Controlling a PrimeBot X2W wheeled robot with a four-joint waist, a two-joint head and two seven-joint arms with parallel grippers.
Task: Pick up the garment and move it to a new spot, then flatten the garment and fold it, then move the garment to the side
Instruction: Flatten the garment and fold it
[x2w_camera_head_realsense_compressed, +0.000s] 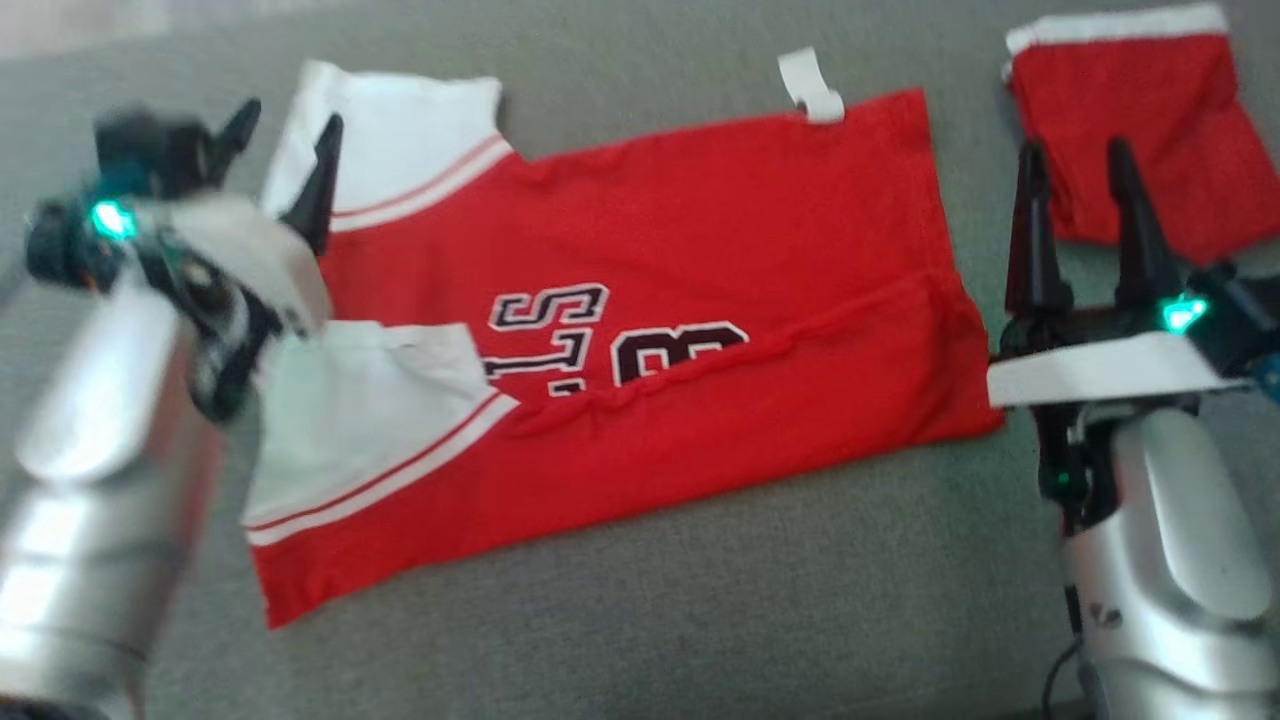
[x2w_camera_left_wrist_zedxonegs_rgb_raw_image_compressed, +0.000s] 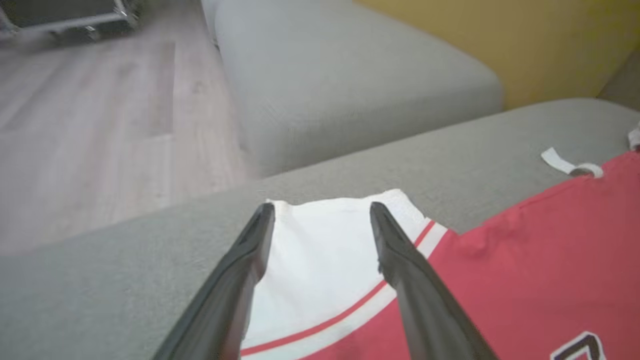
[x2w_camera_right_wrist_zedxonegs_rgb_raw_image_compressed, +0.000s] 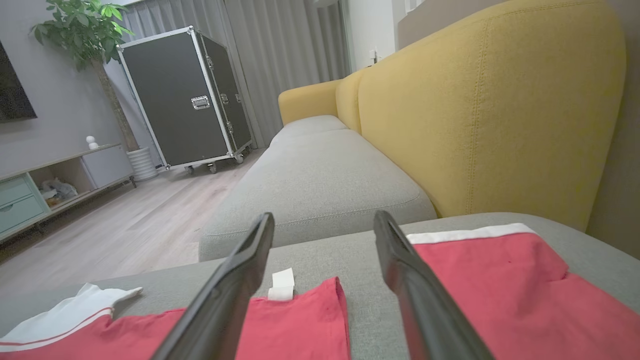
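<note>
The jersey's body (x2w_camera_head_realsense_compressed: 720, 216) lies flat on the cushion while its red hem corner (x2w_camera_head_realsense_compressed: 914, 101) sticks up, so my right gripper will grab the jersey there next.
The garment (x2w_camera_head_realsense_compressed: 680, 250) is a red jersey with white sleeves and dark lettering. It lies spread on the grey sofa cushion (x2w_camera_head_realsense_compressed: 700, 620), its near long edge folded up over the body. My left gripper (x2w_camera_head_realsense_compressed: 285, 145) hovers open over the far white sleeve (x2w_camera_left_wrist_zedxonegs_rgb_raw_image_compressed: 320, 260), with nothing between its fingers. In the left wrist view the left gripper (x2w_camera_left_wrist_zedxonegs_rgb_raw_image_compressed: 320, 210) points at that sleeve's end. My right gripper (x2w_camera_head_realsense_compressed: 1075, 155) stands open just right of the jersey's hem, empty. In the right wrist view the right gripper (x2w_camera_right_wrist_zedxonegs_rgb_raw_image_compressed: 324, 220) looks over the hem corner of the garment (x2w_camera_right_wrist_zedxonegs_rgb_raw_image_compressed: 300, 325).
A second red piece with a white band (x2w_camera_head_realsense_compressed: 1130, 130) lies at the cushion's far right, close to my right fingers. Beyond are another grey seat (x2w_camera_right_wrist_zedxonegs_rgb_raw_image_compressed: 320, 175), the yellow sofa back (x2w_camera_right_wrist_zedxonegs_rgb_raw_image_compressed: 480, 110), a wooden floor (x2w_camera_right_wrist_zedxonegs_rgb_raw_image_compressed: 125, 225), a black flight case (x2w_camera_right_wrist_zedxonegs_rgb_raw_image_compressed: 185, 95) and a low cabinet (x2w_camera_right_wrist_zedxonegs_rgb_raw_image_compressed: 45, 185).
</note>
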